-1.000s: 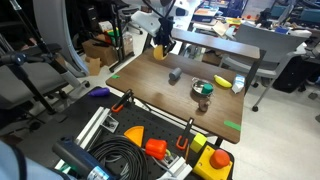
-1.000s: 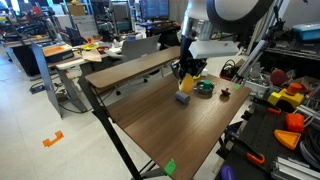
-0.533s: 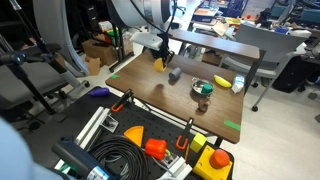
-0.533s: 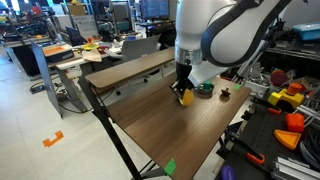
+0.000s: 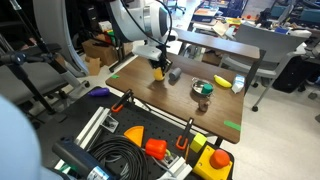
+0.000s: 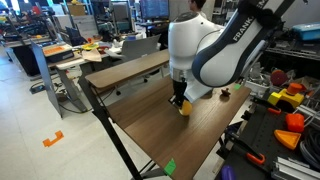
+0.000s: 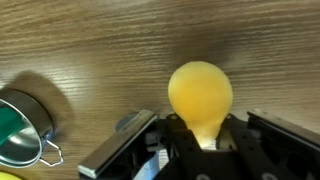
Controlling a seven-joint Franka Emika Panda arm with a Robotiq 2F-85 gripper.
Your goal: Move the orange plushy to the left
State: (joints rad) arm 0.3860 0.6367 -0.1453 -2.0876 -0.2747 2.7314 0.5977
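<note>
The orange plushy (image 5: 158, 72) hangs low over flat, empty tabletop beside the grey block, so my gripper lets go of the plushy next.
The orange plushy (image 7: 200, 93) is a small round yellow-orange ball, pinched at its base between my black jaws. My gripper (image 7: 206, 138) is shut on it. In both exterior views the plushy (image 5: 158, 72) (image 6: 184, 107) hangs under the gripper (image 5: 157, 66) (image 6: 180, 99), low over the wooden table (image 6: 165, 130). I cannot tell whether it touches the tabletop. The arm's bulk hides much of the table behind it in an exterior view.
A grey cylinder (image 5: 174, 75) lies just beside the plushy. A metal cup with a green inside (image 5: 201, 89) (image 7: 18, 125) stands further along. A yellow toy banana lies beyond it. A tool cart with orange plastic parts (image 5: 155, 148) stands by the table.
The arm has carried the plushy straight down. It now sits lower, close to the wood. The jaws stayed shut on it.
</note>
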